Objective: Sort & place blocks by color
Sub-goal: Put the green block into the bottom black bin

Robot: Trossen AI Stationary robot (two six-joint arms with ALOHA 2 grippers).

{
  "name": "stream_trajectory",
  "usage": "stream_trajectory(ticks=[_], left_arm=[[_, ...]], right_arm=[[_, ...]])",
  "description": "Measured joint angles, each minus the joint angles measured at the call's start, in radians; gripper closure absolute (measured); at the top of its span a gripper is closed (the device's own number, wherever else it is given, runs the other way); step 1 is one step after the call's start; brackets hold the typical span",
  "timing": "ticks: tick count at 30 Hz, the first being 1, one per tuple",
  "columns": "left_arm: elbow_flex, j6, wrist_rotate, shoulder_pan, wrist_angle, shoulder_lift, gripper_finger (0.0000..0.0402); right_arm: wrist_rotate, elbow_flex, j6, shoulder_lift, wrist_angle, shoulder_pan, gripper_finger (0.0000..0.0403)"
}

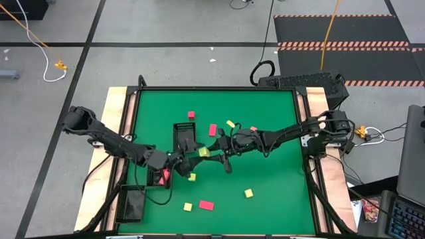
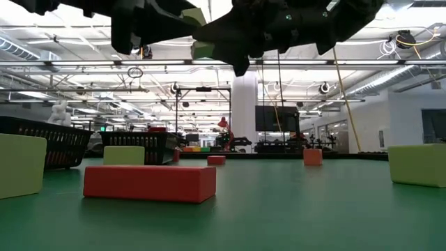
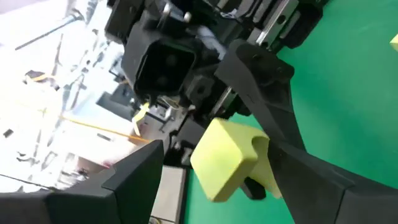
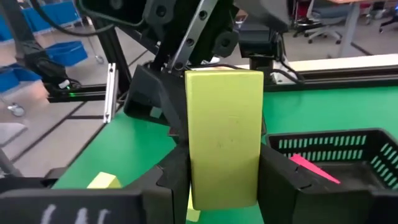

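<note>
My left gripper is going to grab the yellow bar block next by its loose end (image 1: 203, 152), to sort it into the block's tray (image 1: 131, 204).
A yellow bar block (image 1: 204, 152) hangs in the air over the middle of the green table, between both grippers. My right gripper (image 1: 212, 150) reaches in from the table's right and is shut on it (image 4: 224, 124). My left gripper (image 1: 190, 155) comes from the left and is open, its fingers (image 3: 134, 177) standing on either side of the same block (image 3: 227, 158). In the low view the block (image 2: 203, 49) sits high above the table. Other magenta, salmon and yellow blocks lie scattered on the mat. My right gripper pinches the yellow bar between its two fingers (image 4: 171, 177), which sit on its two long side faces near one end (image 4: 221, 186). The bar sticks out beyond the fingertips toward the left arm. It is lifted clear of the table. My left gripper: I cannot tell whether either finger touches the block.
A black mesh tray (image 1: 184, 133) stands just behind the grippers, another (image 4: 348, 146) below them holds a magenta block (image 4: 311, 168), and a third (image 1: 131, 203) is at the near-left corner. Loose blocks include magenta (image 1: 206, 205), yellow (image 1: 248, 193) and salmon (image 1: 253, 129).
</note>
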Motion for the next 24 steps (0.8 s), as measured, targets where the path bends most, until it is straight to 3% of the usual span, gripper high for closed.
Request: stream_trajectory(ticks=[3,6,14,17,24], left_arm=[[0.0,0.036,0.0,0.0,0.017,0.01,0.0122],[0.0,0.041,0.001,0.0,0.017,0.01,0.0161],[-0.001,0.08,-0.004,-0.001,0.005,0.01,0.0354],[-0.001,0.06,-0.029,-0.003,0.009,0.008,0.0357],[0.0,0.043,-0.247,-0.047,0.018,-0.008,0.0367]], right_arm=[[-0.001,0.0,0.008,0.0,-0.004,0.0,0.0279],[-0.001,0.0,0.02,0.0,-0.003,0.0,0.0279],[-0.006,0.0,0.068,0.0,-0.009,0.003,0.0278],[0.0,0.0,0.078,0.0,-0.003,0.004,0.0243],[0.009,0.002,0.075,0.0,-0.008,-0.002,0.0135]])
